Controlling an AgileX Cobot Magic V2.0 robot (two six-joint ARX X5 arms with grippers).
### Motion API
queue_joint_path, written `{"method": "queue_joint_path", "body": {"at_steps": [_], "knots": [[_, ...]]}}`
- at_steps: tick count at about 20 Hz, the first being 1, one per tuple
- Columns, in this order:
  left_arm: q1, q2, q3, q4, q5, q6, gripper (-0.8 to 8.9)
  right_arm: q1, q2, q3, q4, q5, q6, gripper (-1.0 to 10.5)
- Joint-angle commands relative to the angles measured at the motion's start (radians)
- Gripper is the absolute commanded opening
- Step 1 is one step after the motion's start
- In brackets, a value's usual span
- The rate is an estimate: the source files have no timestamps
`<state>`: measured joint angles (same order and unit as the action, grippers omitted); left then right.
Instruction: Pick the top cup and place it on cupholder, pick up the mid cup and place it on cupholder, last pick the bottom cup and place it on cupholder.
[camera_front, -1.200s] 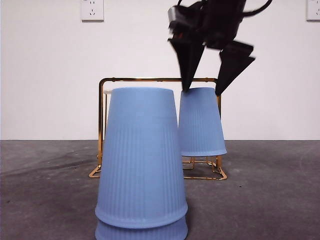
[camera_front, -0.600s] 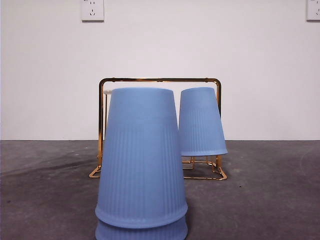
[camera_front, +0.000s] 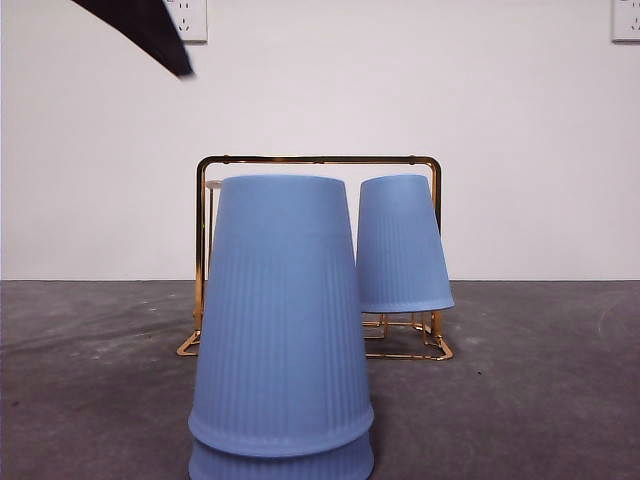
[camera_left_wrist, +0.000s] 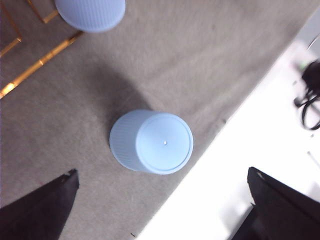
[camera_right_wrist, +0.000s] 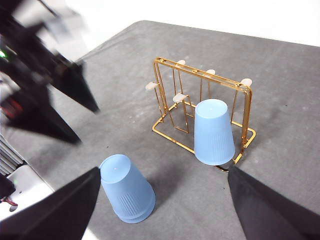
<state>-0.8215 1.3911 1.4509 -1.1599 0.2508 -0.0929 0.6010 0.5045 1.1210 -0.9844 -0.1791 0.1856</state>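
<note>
I should next use my left gripper to grab the stack's upper cup by its closed base end (camera_front: 282, 190) (camera_left_wrist: 164, 143), so I can move it onto the cupholder.
One blue cup (camera_front: 402, 245) sits upside down over a peg at the right end of the gold wire cupholder (camera_front: 300, 160). In front of it two more blue cups stand nested upside down: the mid cup (camera_front: 282, 320) over the bottom cup (camera_front: 282, 466), of which only the rim shows. My left gripper (camera_left_wrist: 162, 171) hovers open high above this stack (camera_left_wrist: 152, 142), and its black tip (camera_front: 150, 30) shows at the front view's top left. My right gripper (camera_right_wrist: 164, 170) is open, high up and holding nothing, looking down on the cupholder (camera_right_wrist: 200, 75) and the stack (camera_right_wrist: 125, 192).
Several white-tipped pegs (camera_right_wrist: 180, 96) on the cupholder's left side are bare. The grey mat ends at a white table edge (camera_left_wrist: 260, 150) close to the stack. Black cables (camera_left_wrist: 310, 95) lie beyond that edge.
One second ago an open gripper stood at the cup on the cupholder; it rose out of the front view. A black gripper tip has now come in at the top left.
</note>
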Motion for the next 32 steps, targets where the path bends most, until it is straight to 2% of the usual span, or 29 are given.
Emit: {"method": "queue_joint_path", "body": {"at_steps": [1,5,9,13,16,20,22,30,32], "knots": [[-0.045,0.085,0.034,0.000,-0.020,0.002,5.40,0.005,0.008,0.010,0.009,0.005,0.018,4.0],[-0.088,0.187,0.034,0.000,-0.027,0.001,5.39,0.005,0.010,0.010,0.010,0.010,0.017,4.0],[-0.123,0.249,0.034,0.001,-0.107,-0.003,5.39,0.005,0.010,0.010,0.009,0.023,0.017,4.0],[-0.129,0.294,0.034,-0.003,-0.113,-0.002,5.30,0.005,0.010,0.010,0.008,0.023,0.017,4.0],[-0.129,0.313,0.034,-0.006,-0.111,0.000,4.68,0.005,0.010,0.010,0.008,0.023,0.017,4.0],[-0.129,0.330,0.034,-0.010,-0.109,0.008,4.47,0.005,0.010,0.010,0.008,0.023,0.016,4.0],[-0.132,0.330,0.034,-0.012,-0.109,0.010,3.63,0.005,0.010,0.010,0.007,0.023,0.016,4.0],[-0.134,0.330,0.057,-0.018,-0.109,0.009,3.56,0.005,0.010,0.010,0.007,0.023,0.009,4.0],[-0.135,0.330,0.085,-0.032,-0.110,0.009,3.05,0.005,0.010,0.010,0.006,0.023,0.009,4.0]]}}
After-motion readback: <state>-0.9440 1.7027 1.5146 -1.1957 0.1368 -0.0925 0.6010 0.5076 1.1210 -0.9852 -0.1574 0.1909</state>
